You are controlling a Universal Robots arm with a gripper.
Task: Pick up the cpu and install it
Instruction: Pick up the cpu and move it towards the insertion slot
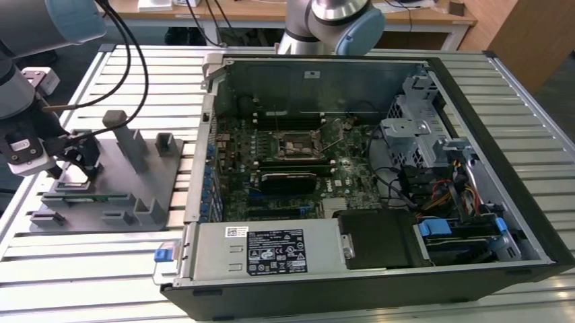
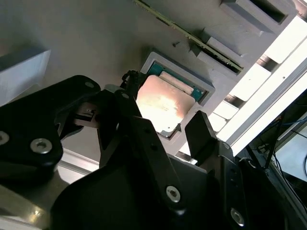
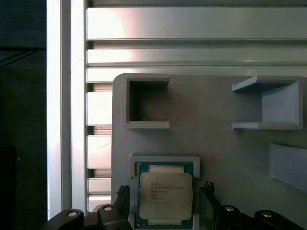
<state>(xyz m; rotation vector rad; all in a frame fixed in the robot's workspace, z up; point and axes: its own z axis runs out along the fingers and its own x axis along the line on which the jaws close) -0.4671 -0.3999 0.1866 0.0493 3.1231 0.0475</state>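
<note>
The cpu should be installed in the motherboard socket [image 1: 297,143], so my gripper should next take hold of it by its two opposite side edges.
The cpu [image 3: 165,194] [image 2: 162,101] is a flat square chip with a silver metal top, lying in a shallow framed pocket of the grey fixture plate [image 3: 216,139] [image 1: 134,192]. My gripper [image 3: 165,190] [image 2: 165,103] [image 1: 77,165] hangs low over it, open. One black fingertip [image 3: 122,197] stands on one side of the chip and the other fingertip [image 3: 209,190] on the opposite side, each with a small gap to the chip's edge. In the exterior view the gripper stands over the plate's left end, at the exterior view's left.
An open computer case [image 1: 467,202] lies at the exterior view's right, its motherboard socket [image 1: 297,145] exposed near the middle. Grey upright fixture blocks [image 1: 126,134] rise from the plate beside the gripper. Square pockets [image 3: 146,103] are set in the plate. The table is slatted aluminium [image 1: 81,269].
</note>
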